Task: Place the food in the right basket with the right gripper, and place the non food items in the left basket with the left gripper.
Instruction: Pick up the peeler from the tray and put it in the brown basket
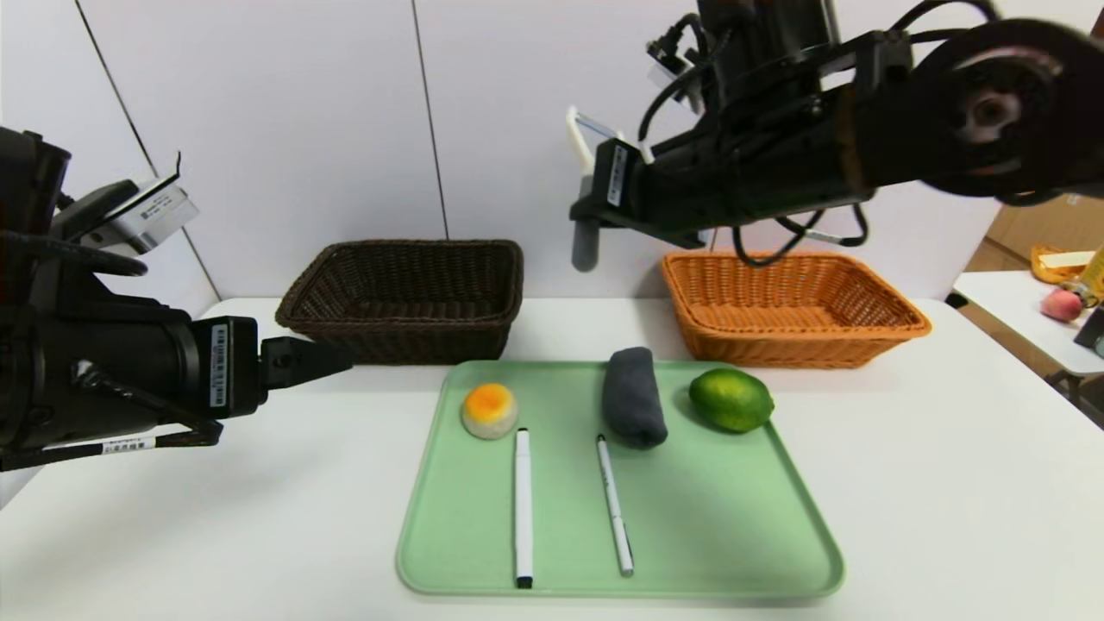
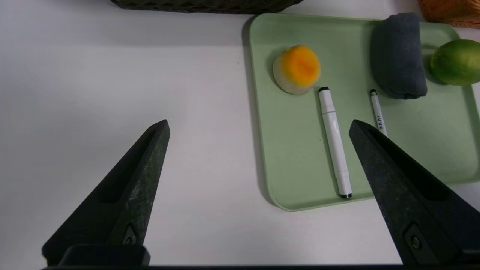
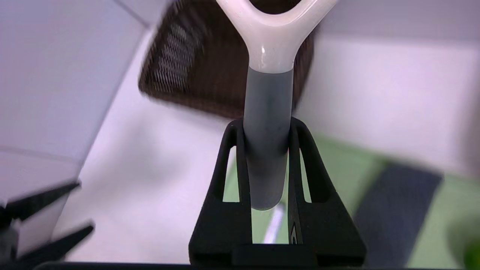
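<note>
The grey handle of the Y-peeler hangs outside the dark brown basket (image 1: pixel 405 297) in the head view, so my right gripper should keep holding the Y-peeler for now. It needs to move about 15 cm across, over the dark brown basket, and about 9 cm down first, then let go of the Y-peeler.
My right gripper (image 1: pixel 593 207) is shut on the white Y-peeler (image 1: pixel 585 250) by its grey handle (image 3: pixel 268 112), holding it high between the dark brown basket (image 1: pixel 405 297) and the orange basket (image 1: pixel 789 306). My left gripper (image 1: pixel 341 360) is open and empty over the table left of the green tray (image 1: pixel 733 535), as the left wrist view (image 2: pixel 258 125) shows. On the tray lie the bun (image 1: pixel 489 410), two white pens (image 1: pixel 523 509) (image 1: pixel 614 504), the rolled grey cloth (image 1: pixel 634 397) and the lime (image 1: pixel 730 399).
Both baskets stand against the white wall behind the tray and look empty. A side table (image 1: pixel 1018 319) at the far right holds a peach (image 1: pixel 1063 304) and other items.
</note>
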